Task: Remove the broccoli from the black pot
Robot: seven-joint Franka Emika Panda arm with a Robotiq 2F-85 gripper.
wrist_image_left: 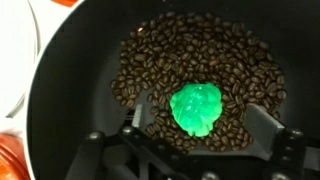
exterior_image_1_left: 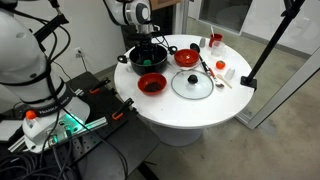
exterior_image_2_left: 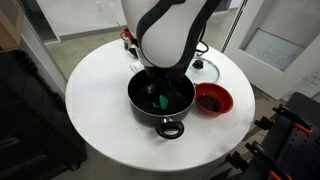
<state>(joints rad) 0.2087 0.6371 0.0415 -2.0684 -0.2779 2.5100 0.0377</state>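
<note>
The gripper's fingers are above the broccoli's top and would miss if they closed now, so the robot should lower its gripper before closing on the broccoli (exterior_image_2_left: 163, 102) (wrist_image_left: 196, 108).
The broccoli (wrist_image_left: 196, 108) is a small bright green lumpy piece lying on coffee beans inside the black pot (wrist_image_left: 70, 80). It also shows in an exterior view (exterior_image_2_left: 161, 99) inside the pot (exterior_image_2_left: 140, 108). The pot stands on the white round table in both exterior views (exterior_image_1_left: 133, 60). My gripper (wrist_image_left: 198, 118) is lowered into the pot and is open, with one finger on each side of the broccoli, not closed on it. In the second exterior view the arm hides part of the gripper (exterior_image_2_left: 160, 80).
A red bowl with dark contents (exterior_image_2_left: 212, 99) sits beside the pot, also in an exterior view (exterior_image_1_left: 152, 83). Another red bowl (exterior_image_1_left: 187, 57), a glass lid with a black knob (exterior_image_1_left: 192, 83) and small items (exterior_image_1_left: 215, 42) stand on the table (exterior_image_2_left: 100, 70).
</note>
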